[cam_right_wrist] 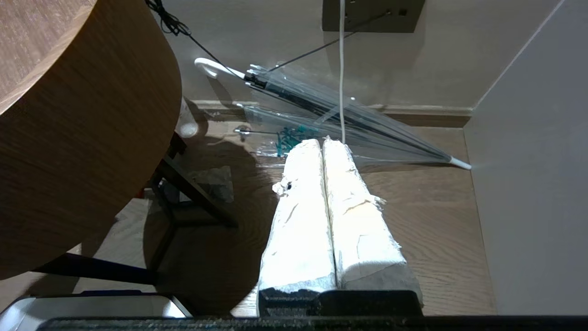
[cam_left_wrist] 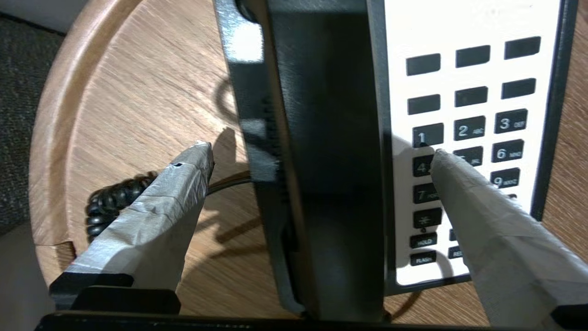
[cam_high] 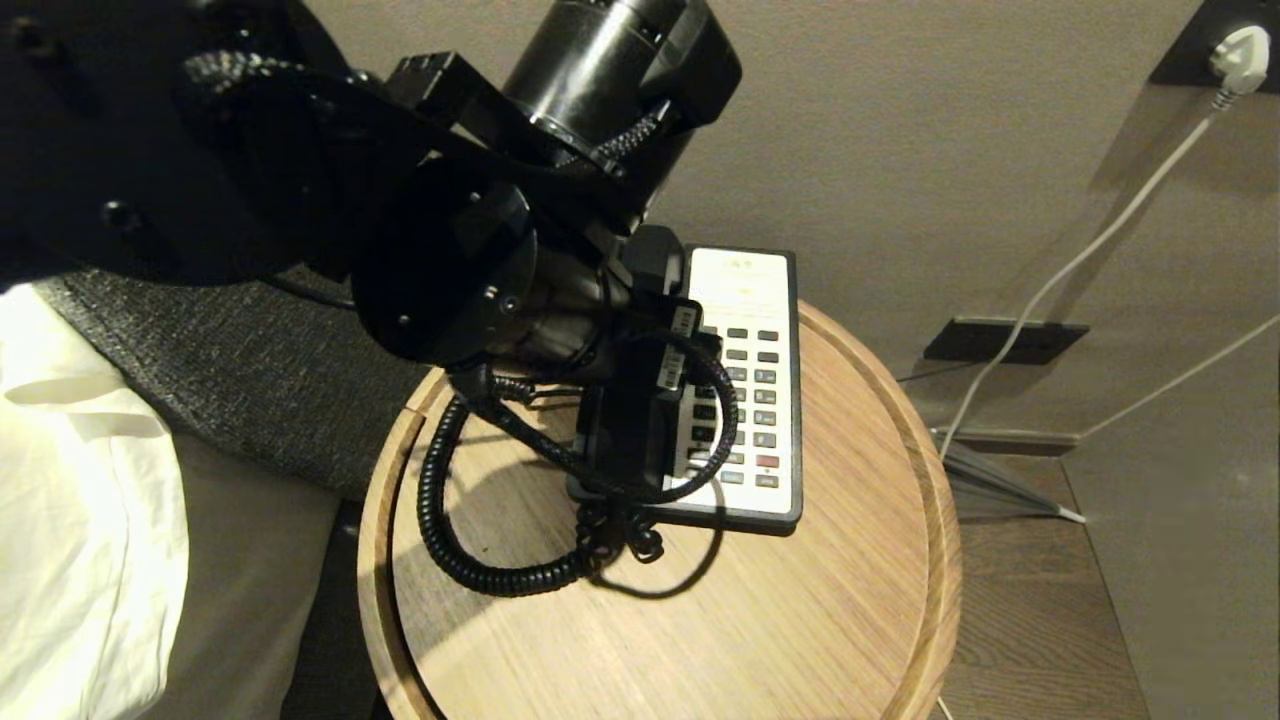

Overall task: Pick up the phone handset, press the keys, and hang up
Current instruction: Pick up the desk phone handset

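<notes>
The fingers of my left gripper reach down beside the black handset [cam_left_wrist: 330, 115]. My left gripper needs to close on the handset now.
The black phone handset [cam_left_wrist: 330, 115] lies in its cradle along one side of the black-and-cream phone base [cam_high: 760, 300]. The base sits on the round wooden table [cam_high: 800, 620]. My left gripper [cam_left_wrist: 321, 156] is open and straddles the handset without gripping it. One taped finger [cam_left_wrist: 183, 184] hangs over the bare wood. The other finger [cam_left_wrist: 464, 193] is over the keys [cam_left_wrist: 468, 128], its tip by the 4 key. From the head view my left arm hides most of the handset. The coiled cord [cam_high: 440, 530] loops across the table. My right gripper [cam_right_wrist: 324, 142] hangs shut beside the table, above the floor.
A clear folded umbrella [cam_right_wrist: 344, 119] leans against the wall, its tip on the wooden floor. A white cable [cam_high: 1100, 240] runs down from a wall plug [cam_high: 1240, 50]. White bedding [cam_high: 80, 500] and a grey fabric panel [cam_high: 250, 370] border the table on the left.
</notes>
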Controlling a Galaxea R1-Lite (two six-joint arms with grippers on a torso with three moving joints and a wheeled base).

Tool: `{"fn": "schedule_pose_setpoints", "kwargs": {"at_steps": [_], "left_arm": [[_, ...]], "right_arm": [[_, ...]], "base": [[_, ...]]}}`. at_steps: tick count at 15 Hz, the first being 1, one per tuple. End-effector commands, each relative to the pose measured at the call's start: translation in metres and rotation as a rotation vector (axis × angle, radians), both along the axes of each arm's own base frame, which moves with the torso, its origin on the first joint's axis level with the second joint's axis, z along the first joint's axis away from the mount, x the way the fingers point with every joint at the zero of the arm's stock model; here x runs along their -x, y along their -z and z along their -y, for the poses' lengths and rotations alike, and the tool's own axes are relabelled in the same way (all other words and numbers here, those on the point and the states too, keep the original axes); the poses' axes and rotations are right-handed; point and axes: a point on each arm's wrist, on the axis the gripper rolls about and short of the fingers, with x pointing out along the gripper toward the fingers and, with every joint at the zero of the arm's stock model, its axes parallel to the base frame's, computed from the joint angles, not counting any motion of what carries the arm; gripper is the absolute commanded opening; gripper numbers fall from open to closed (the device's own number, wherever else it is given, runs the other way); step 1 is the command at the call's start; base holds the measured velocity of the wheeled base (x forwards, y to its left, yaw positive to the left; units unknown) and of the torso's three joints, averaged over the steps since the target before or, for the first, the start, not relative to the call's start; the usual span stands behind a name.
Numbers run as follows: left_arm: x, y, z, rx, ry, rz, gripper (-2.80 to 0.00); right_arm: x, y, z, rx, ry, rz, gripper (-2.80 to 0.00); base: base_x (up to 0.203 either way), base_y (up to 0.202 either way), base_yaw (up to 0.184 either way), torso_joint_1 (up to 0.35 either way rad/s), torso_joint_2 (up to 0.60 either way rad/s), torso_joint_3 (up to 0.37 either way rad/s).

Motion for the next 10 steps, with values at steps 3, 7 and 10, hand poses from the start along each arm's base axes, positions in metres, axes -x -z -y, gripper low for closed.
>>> {"fn": "schedule_pose_setpoints", "kwargs": {"at_steps": [3,7,10], "left_arm": [[-0.0001,0.0017,0.001,-0.006,-0.005,-0.004,0.0],[-0.0009,0.0032,0.0021,-0.01,-0.005,-0.007,-2.8],[-0.0011,0.003,0.0023,-0.007,-0.005,-0.005,-2.8]], "right_arm": [[-0.0015,0.0055,0.0,0.0,-0.001,-0.019,-2.8],[-0.0015,0.0055,0.0,0.0,-0.001,-0.019,-2.8],[-0.0015,0.0055,0.0,0.0,-0.001,-0.019,-2.8]], "base": [[0.0,0.0,0.0,0.0,0.0,0.0],[0.0,0.0,0.0,0.0,0.0,0.0],[0.0,0.0,0.0,0.0,0.0,0.0]]}}
